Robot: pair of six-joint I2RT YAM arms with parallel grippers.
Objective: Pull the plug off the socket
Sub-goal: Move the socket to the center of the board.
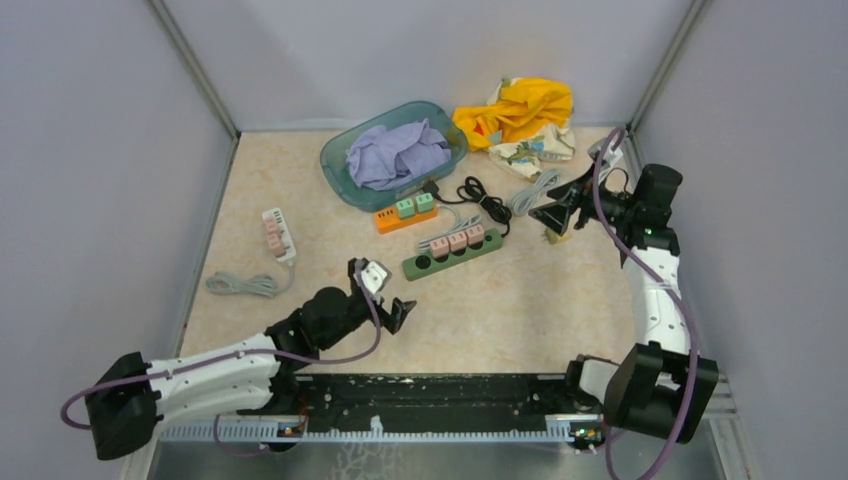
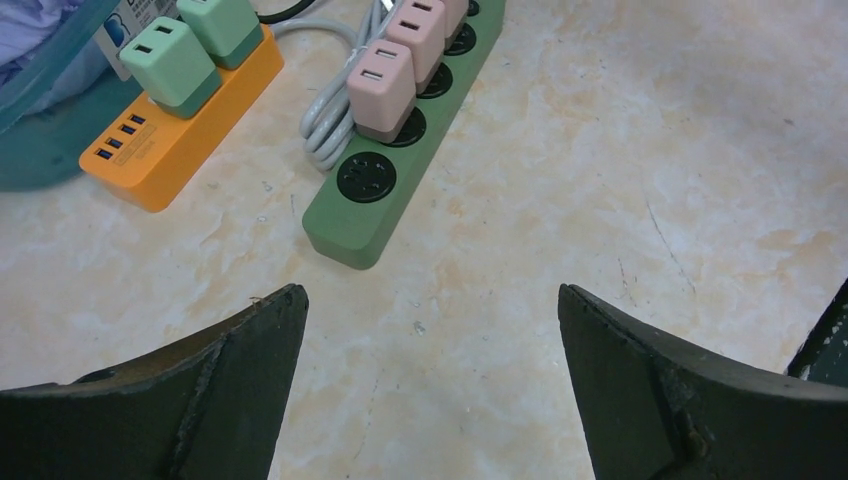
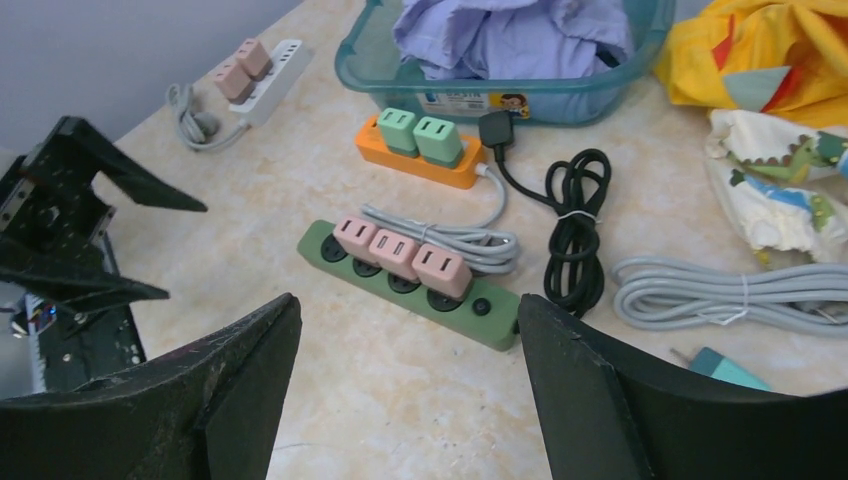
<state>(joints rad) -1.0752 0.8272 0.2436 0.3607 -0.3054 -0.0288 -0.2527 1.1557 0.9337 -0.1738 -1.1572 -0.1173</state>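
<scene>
My left gripper grabs the green power strip across its empty socket end (image 1: 419, 264) (image 2: 358, 193) next, to leave the pink plugs free to pull.
A green power strip (image 1: 452, 253) lies mid-table with three pink plugs (image 1: 457, 241) in its sockets; one end socket is empty. My left gripper (image 1: 388, 295) is open and empty, just short of the strip's empty end. In the left wrist view the strip (image 2: 350, 225) and nearest pink plug (image 2: 382, 85) lie ahead of the open left gripper (image 2: 430, 300). My right gripper (image 1: 555, 215) is open and empty, to the right of the strip. In the right wrist view the strip (image 3: 497, 325) and pink plugs (image 3: 400, 255) lie ahead of the right gripper (image 3: 408, 305).
An orange strip (image 1: 390, 221) with two green plugs lies behind the green one. A white strip (image 1: 279, 233) with pink plugs is at the left. A teal basket (image 1: 335, 170) of purple cloth, yellow cloth (image 1: 520, 110), a black cable (image 1: 485, 200) and a grey cable (image 1: 535, 190) lie behind.
</scene>
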